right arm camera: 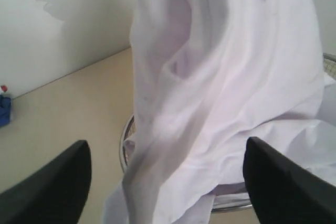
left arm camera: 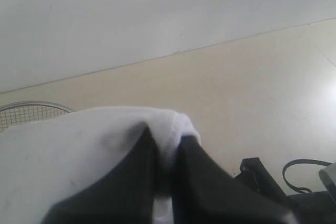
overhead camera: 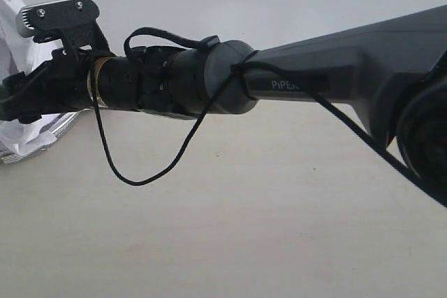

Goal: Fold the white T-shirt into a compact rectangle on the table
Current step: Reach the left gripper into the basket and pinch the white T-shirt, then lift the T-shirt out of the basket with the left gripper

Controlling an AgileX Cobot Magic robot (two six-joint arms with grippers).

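Observation:
It isn't time to close on the white T-shirt (overhead camera: 21, 137) yet: my right gripper needs to go about 4 cm toward the hanging cloth and about 1 cm up first, because its fingers are around the lower folds, short of the upper hanging cloth.
In the left wrist view my left gripper (left arm camera: 167, 156) is shut on a fold of the white T-shirt (left arm camera: 79, 145), the cloth pinched between its two dark fingers. In the right wrist view the white T-shirt (right arm camera: 220, 77) hangs in long wrinkled folds, its lower part lying in the basket. My right gripper (right arm camera: 168, 182) is open, with its fingers (right arm camera: 52, 182) far apart on either side of the hanging cloth and not touching it. The exterior view shows the right arm (overhead camera: 314, 78) stretched across to the left edge. Its gripper (overhead camera: 14, 95) is next to the T-shirt (overhead camera: 21, 137) there. The pale beige table (overhead camera: 244, 228) lies below.
A round wire-mesh metal basket (right arm camera: 124, 145) stands under the shirt, also visible as a basket (left arm camera: 26, 111) and a basket (overhead camera: 52, 130). A loose black cable (overhead camera: 140, 172) hangs from the right arm. A small blue object (right arm camera: 4, 109) stands by the wall.

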